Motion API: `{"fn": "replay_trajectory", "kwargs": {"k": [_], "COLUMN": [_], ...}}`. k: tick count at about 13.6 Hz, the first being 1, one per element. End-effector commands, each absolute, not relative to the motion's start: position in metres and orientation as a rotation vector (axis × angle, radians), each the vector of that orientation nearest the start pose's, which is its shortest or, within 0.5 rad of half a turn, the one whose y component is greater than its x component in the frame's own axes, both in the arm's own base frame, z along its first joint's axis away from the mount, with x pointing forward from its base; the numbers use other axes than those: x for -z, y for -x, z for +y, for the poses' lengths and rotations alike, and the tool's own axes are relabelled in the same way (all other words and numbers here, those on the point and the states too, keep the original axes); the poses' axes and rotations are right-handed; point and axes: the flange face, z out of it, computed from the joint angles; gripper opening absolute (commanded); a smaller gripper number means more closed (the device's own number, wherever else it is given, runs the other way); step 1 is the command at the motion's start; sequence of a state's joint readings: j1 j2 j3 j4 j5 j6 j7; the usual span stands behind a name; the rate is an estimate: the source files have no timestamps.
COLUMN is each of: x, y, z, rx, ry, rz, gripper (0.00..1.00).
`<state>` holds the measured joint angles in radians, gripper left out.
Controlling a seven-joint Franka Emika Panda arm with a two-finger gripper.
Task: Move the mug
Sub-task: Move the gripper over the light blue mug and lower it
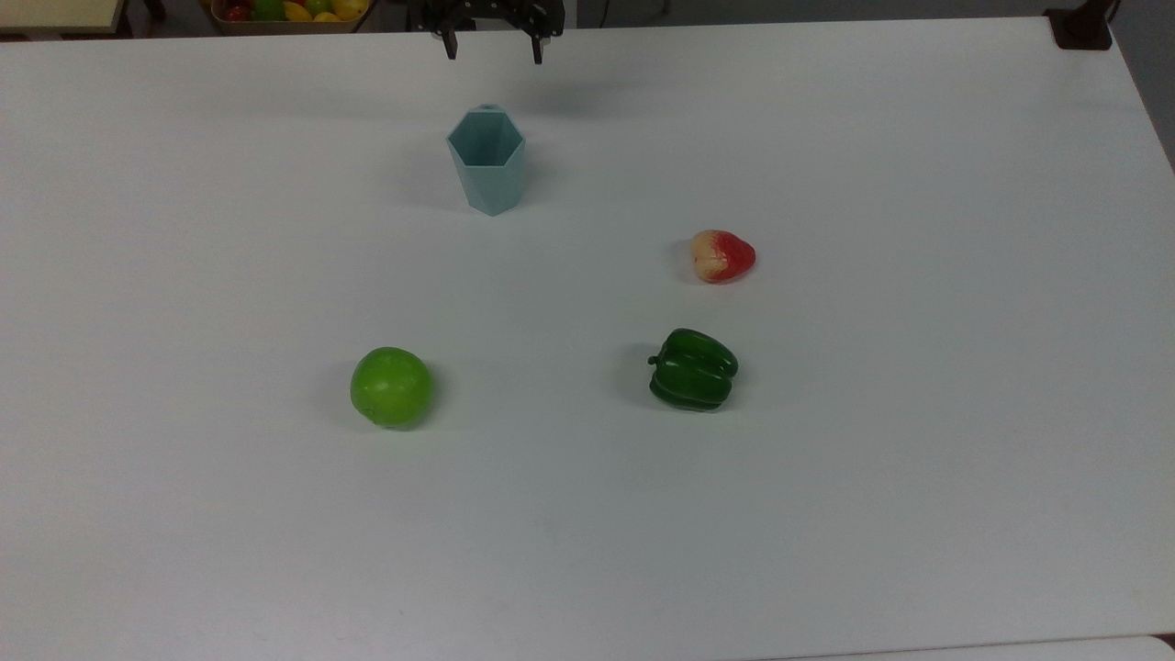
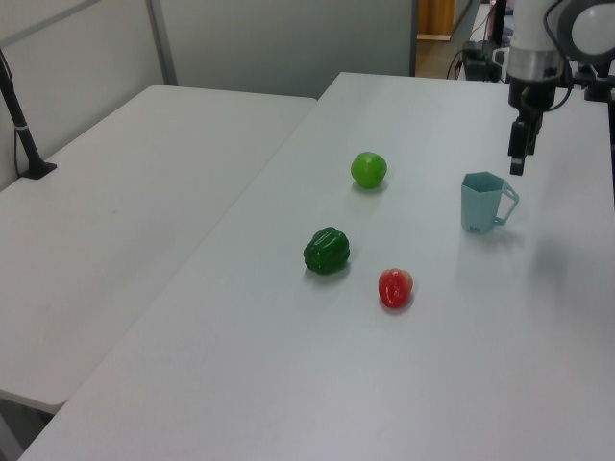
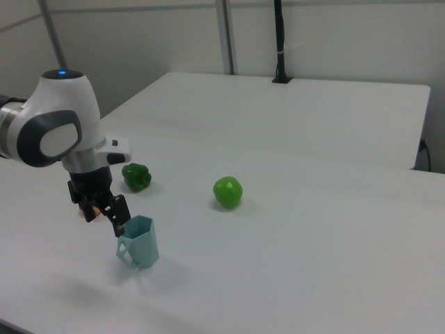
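Observation:
My gripper grabs the mug (image 2: 480,202) by its small handle (image 2: 513,199) next, to move the mug across the table.
The mug (image 1: 486,165) is a pale teal faceted cup with a hexagonal rim, standing upright on the white table (image 1: 587,514) toward the far side in the top view. In the left view the mug (image 2: 480,202) shows a small handle on the left view's right. My gripper (image 1: 493,50) is open, its two black fingers spread wide, hovering above the table just beyond the mug and apart from it. The left view has the gripper (image 2: 519,156) above and behind the handle. The right view puts the gripper (image 3: 104,217) at the upper left of the mug (image 3: 139,243).
A green apple (image 1: 390,386), a dark green bell pepper (image 1: 693,369) and a red-and-yellow fruit (image 1: 722,256) lie spread over the table nearer the front. A tray of fruit (image 1: 285,11) sits past the far edge. A second table (image 2: 115,221) adjoins on the left view's left.

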<state>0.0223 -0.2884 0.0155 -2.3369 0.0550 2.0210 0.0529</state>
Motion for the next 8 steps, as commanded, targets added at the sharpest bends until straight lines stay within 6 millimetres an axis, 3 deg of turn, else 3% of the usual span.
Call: {"fn": "replay_trajectory", "kwargs": {"k": [1,5,8], "x": [-0.428,-0.401,-0.373], "y": [-0.447,-0.457,-0.470], "z": [0.022,0.022,0.022], "rx": [-0.010,-0.042,-0.035], "ry": [3.089,3.091,3.095], "rz": [0.115,0.105,0.101], "gripper": [0.92,0.78,0.75]}}
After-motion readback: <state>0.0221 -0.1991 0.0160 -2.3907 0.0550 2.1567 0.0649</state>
